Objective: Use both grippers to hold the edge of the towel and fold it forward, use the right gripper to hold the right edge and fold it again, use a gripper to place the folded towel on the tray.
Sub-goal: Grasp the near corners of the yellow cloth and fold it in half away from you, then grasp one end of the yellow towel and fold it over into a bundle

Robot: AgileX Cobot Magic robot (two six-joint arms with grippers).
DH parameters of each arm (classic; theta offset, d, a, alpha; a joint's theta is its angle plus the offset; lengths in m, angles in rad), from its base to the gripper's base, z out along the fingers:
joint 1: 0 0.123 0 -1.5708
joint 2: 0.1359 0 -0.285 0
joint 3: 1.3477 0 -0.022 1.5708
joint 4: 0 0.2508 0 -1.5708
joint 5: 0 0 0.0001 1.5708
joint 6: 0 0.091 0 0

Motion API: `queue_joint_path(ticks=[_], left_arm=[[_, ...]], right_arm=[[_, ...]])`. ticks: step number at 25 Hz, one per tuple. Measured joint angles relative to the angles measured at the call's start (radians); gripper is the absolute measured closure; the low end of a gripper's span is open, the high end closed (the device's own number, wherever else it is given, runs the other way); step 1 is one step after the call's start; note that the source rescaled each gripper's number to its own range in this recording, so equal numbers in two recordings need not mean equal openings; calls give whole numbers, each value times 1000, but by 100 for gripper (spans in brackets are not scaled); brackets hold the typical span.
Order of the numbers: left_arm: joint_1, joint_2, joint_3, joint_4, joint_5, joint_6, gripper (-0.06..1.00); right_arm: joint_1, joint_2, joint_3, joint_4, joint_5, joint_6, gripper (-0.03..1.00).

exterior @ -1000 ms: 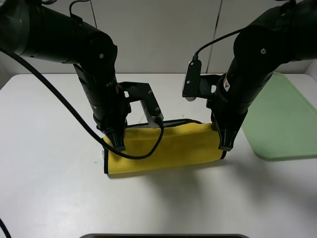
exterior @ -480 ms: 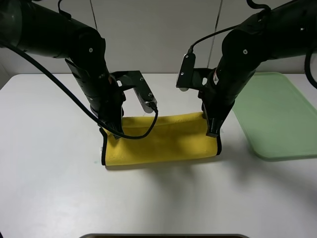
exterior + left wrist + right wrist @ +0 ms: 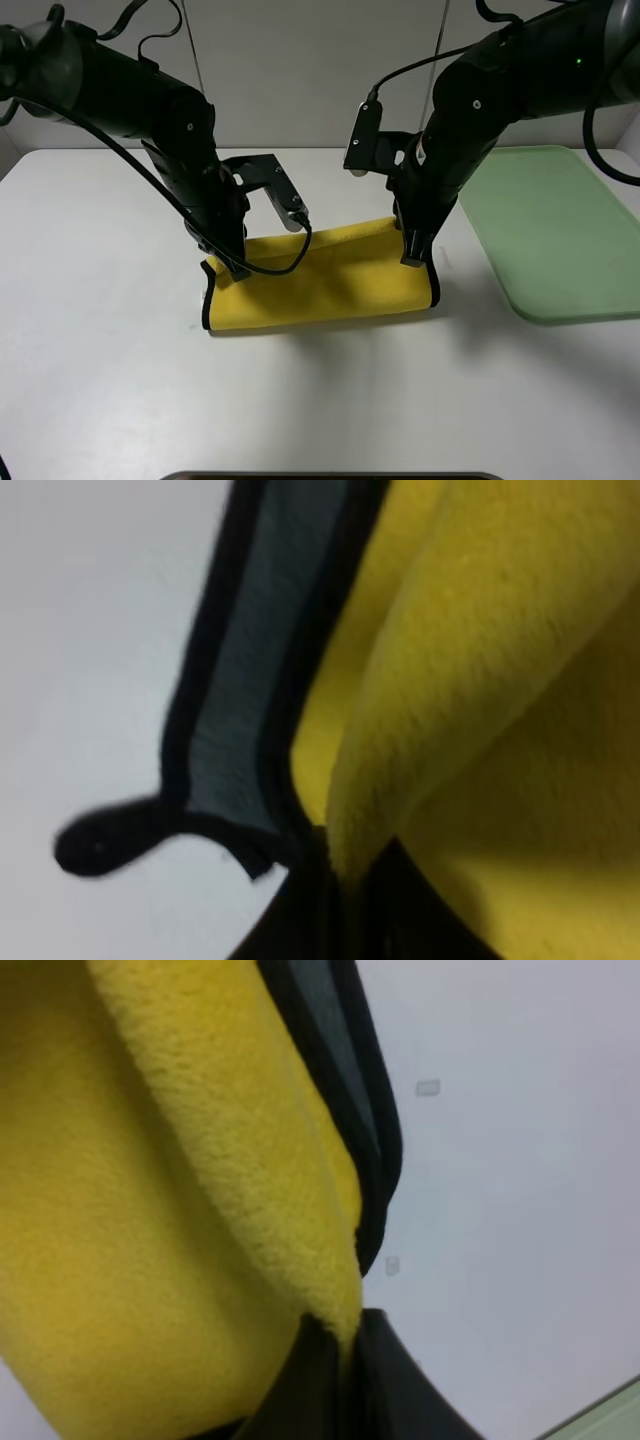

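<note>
I need to open my right gripper now, as the yellow fold of the towel in my fingers meets the towel's black back trim [image 3: 338, 1100] and it would stay folded.
The yellow towel [image 3: 325, 285] with a black-trimmed edge lies on the white table, folded over on itself. My left gripper [image 3: 236, 268] is shut on the towel's left corner, and in the left wrist view the yellow cloth [image 3: 470, 680] runs into the closed jaws. My right gripper [image 3: 412, 258] is shut on the towel's right corner; the right wrist view shows the yellow fold [image 3: 200, 1190] pinched between its jaws. Both grippers hold the edge low over the towel's back part. The green tray [image 3: 555, 235] sits at the right.
The white table [image 3: 100, 330] extends around the towel. The tray's near-left corner [image 3: 520, 305] lies close to the towel's right end. A dark object's edge [image 3: 330, 476] shows at the bottom of the high view.
Both grippers have carried the held towel edge away from the front toward the back of the table and lower. The towel's fold has shifted with them.
</note>
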Motion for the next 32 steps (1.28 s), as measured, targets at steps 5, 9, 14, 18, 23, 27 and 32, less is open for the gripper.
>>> queue_joint_path(ticks=[5, 9, 14, 18, 23, 27, 32], left_arm=[[0, 3, 0, 35, -85, -1, 94], [0, 3, 0, 50, -122, -1, 94], [0, 3, 0, 52, -128, -1, 94], [0, 3, 0, 52, -128, -1, 84], [0, 3, 0, 52, -131, -4, 25], [0, 3, 0, 52, -155, -4, 0], [0, 3, 0, 52, -158, -4, -5]], right_arm=[[-2, 0, 0, -3, -5, 0, 97], [-2, 0, 0, -6, -5, 0, 97], [-2, 0, 0, -6, -6, 0, 97], [-2, 0, 0, -6, -8, 0, 96], [-2, 0, 0, -17, -12, 54, 22], [-2, 0, 0, -89, -22, 105, 0], [-2, 0, 0, -109, -23, 112, -2]])
